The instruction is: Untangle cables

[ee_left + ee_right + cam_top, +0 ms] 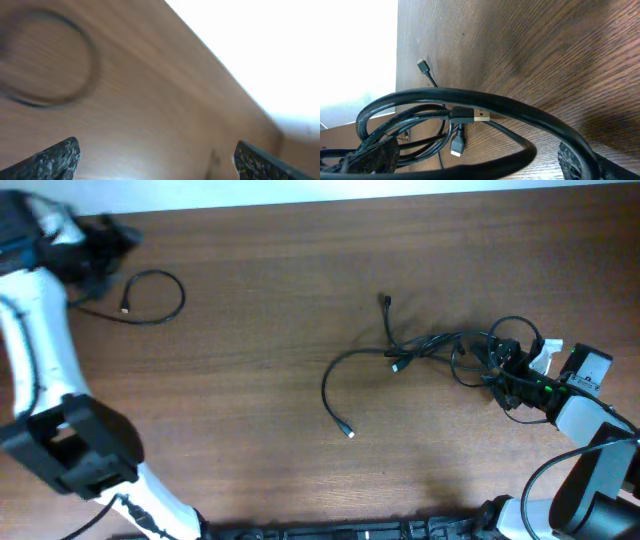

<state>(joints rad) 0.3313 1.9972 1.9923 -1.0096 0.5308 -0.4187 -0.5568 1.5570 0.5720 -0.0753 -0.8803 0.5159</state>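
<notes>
I need to untangle the cables by drawing out the far-side cord's end, so my left gripper should grab that cord near its free plug next.
A tangle of thin black cables [440, 345] lies at the right of the table. One cord runs out left to a silver-tipped plug [350, 433]. My right gripper [507, 370] is at the tangle's right end. In the right wrist view its fingers [475, 167] stand wide apart with cable loops [485, 102] and two plugs [472, 115] between them, not clamped. A separate black cable [160, 295] lies looped at the far left, blurred in the left wrist view [50, 65]. My left gripper [105, 245] hovers just left of it, and its jaws [157, 160] are open and empty.
The brown wooden table [260, 380] ends at a white surface along the far edge [300, 190]. The left arm's white links [40, 360] cross the table's left side. The right arm's base [455, 527] is at the lower right.
</notes>
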